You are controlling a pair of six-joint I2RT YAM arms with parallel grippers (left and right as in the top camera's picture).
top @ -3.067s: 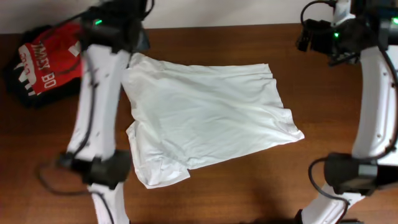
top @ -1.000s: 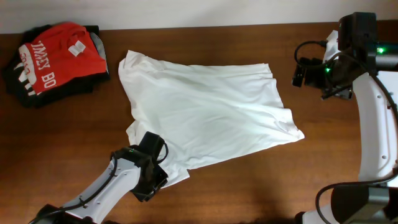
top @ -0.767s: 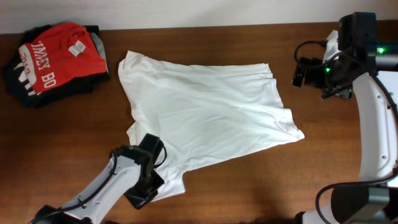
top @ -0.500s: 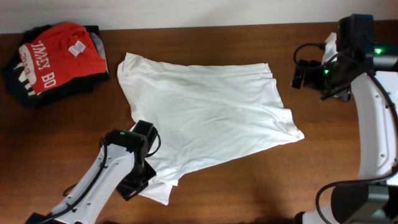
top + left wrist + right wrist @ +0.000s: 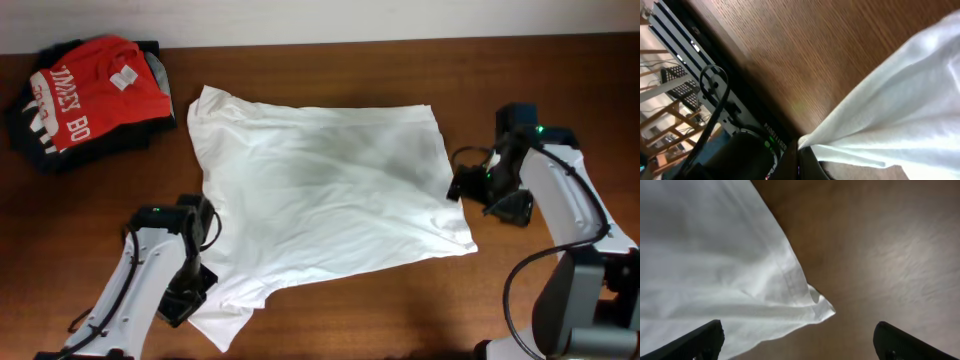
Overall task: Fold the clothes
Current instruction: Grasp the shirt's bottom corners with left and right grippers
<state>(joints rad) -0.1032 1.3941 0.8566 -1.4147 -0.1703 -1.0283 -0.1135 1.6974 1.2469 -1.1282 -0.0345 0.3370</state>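
Observation:
My right gripper grabs the white T-shirt's hemmed corner (image 5: 469,246) (image 5: 821,310) next, opposite the left gripper's corner, to spread and fold the T-shirt.
The white T-shirt (image 5: 320,185) lies spread across the middle of the brown table, its lower-left corner pulled out toward the front. My left gripper (image 5: 192,300) is shut on that corner. In the left wrist view the cloth (image 5: 900,100) runs into the closed jaws of the left gripper (image 5: 802,165) at the bottom edge. My right gripper (image 5: 462,187) hangs open over the shirt's right edge. In the right wrist view the right gripper (image 5: 800,342) has its two dark fingertips (image 5: 700,339) wide apart, with a hemmed corner of the shirt (image 5: 817,307) just beyond them.
A red shirt with white lettering (image 5: 85,85) rests on dark folded garments (image 5: 30,140) at the back left corner. Bare wood (image 5: 400,310) shows in front of the T-shirt. The left arm's base (image 5: 740,160) and the table's edge show in the left wrist view.
My left gripper closed on the shirt's lower-left corner and dragged it toward the front left. The right arm came down from the back right to the shirt's right edge, still open.

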